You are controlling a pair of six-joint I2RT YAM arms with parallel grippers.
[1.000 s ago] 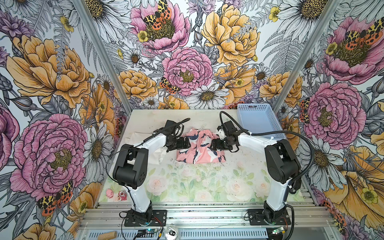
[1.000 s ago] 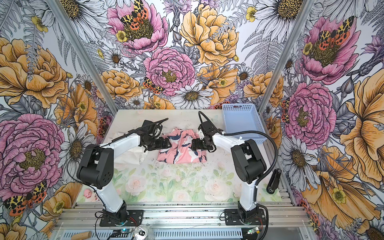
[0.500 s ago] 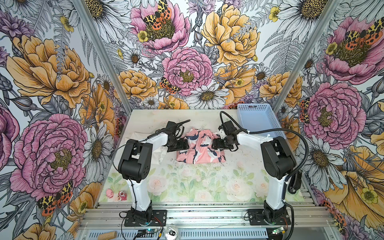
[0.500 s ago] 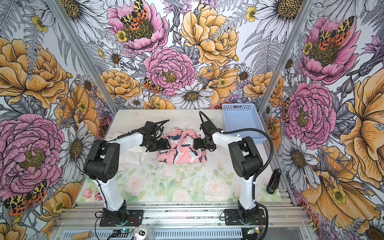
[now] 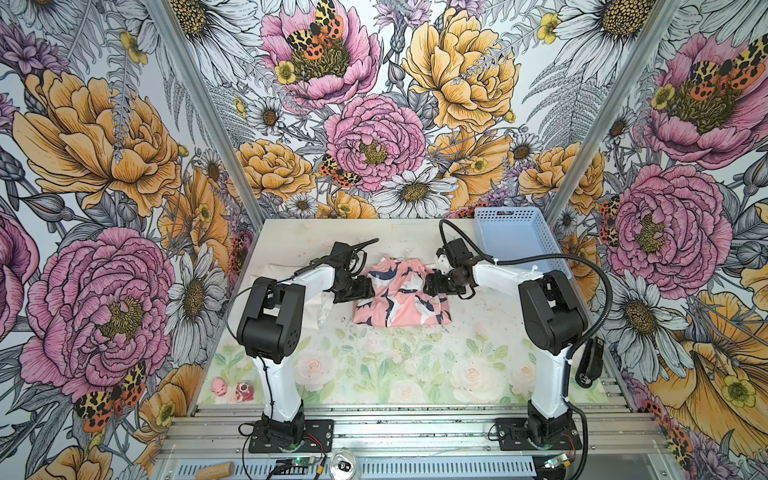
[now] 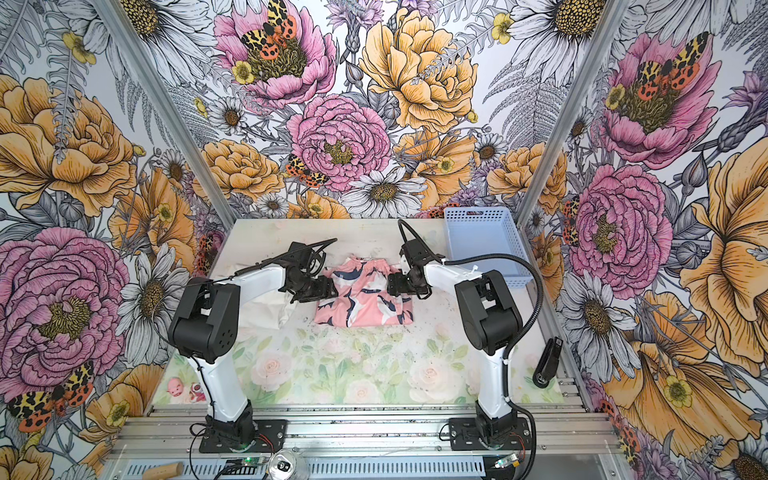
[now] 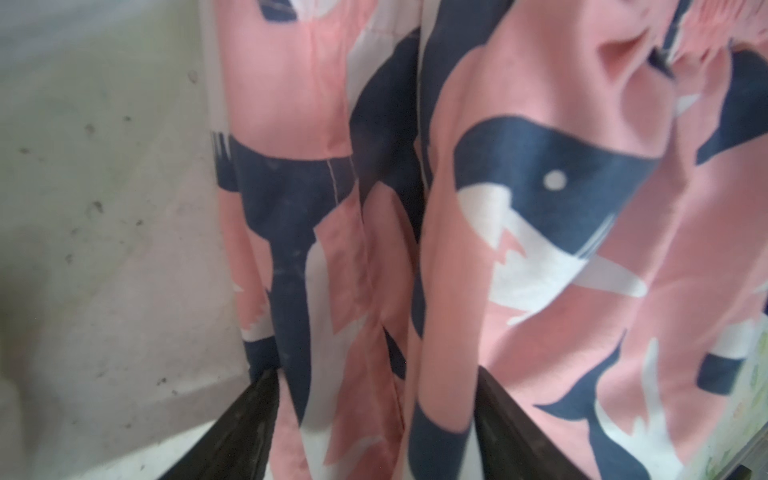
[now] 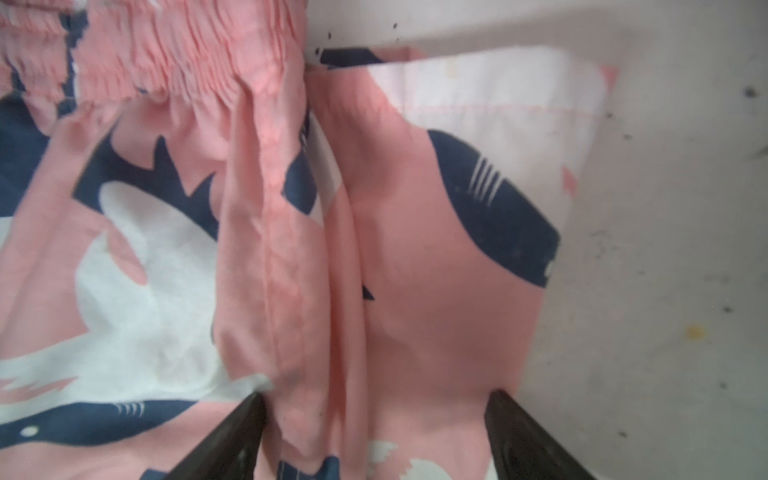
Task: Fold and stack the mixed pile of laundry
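Note:
The pink garment should be stacked flat on the white garment. My right gripper should next pick up the pink garment by its side folds, opposite my left gripper.
The pink garment with navy-and-white print lies bunched and creased at the table's back middle, its gathered waistband toward the far wall. My left gripper is at its left edge. In the left wrist view the left gripper stands open, folds of pink cloth filling the gap. My right gripper is at the garment's right edge. In the right wrist view the right gripper also stands open astride a pink fold. The white garment lies crumpled under my left arm.
A light blue basket stands at the back right corner. Two small pink toys sit at the table's front left. A black object leans at the right edge. The table's front half bears a printed rose mat.
The left gripper's jaws have drawn closer together around the pink cloth. Both arms have shifted slightly while staying at the garment's two sides.

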